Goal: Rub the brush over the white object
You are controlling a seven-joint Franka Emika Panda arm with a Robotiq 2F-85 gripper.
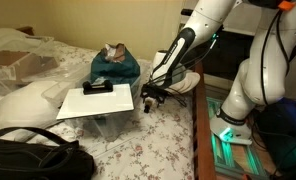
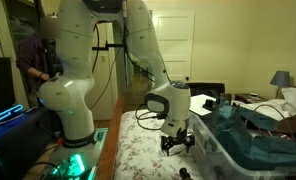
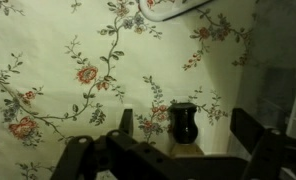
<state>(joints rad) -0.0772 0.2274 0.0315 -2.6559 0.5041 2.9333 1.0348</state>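
My gripper should take the brush [image 3: 183, 122] by its black handle, so the pale bristles stay free to rub over the white object.
The brush [image 3: 183, 122] is a tiny stubby black thing standing on the floral bed sheet. In the wrist view it sits between the two fingers of my gripper [image 3: 186, 128], which is open and not touching it. In both exterior views the gripper [image 1: 153, 96] [image 2: 175, 142] hangs low over the sheet near the bed's edge. A small dark speck [image 2: 185, 172] on the sheet may be the brush. The white object [image 1: 188, 81], an off-white shallow dish, lies just behind the arm and is partly hidden by it.
A flat white board [image 1: 93, 103] with a black rectangular device [image 1: 97, 88] rests on a clear bin, with a teal cloth [image 1: 116, 68] behind. A big white pillow-like lump [image 1: 28, 103] and a black bag [image 1: 33, 160] lie nearby. The bed edge [image 1: 196, 130] is beside the robot base.
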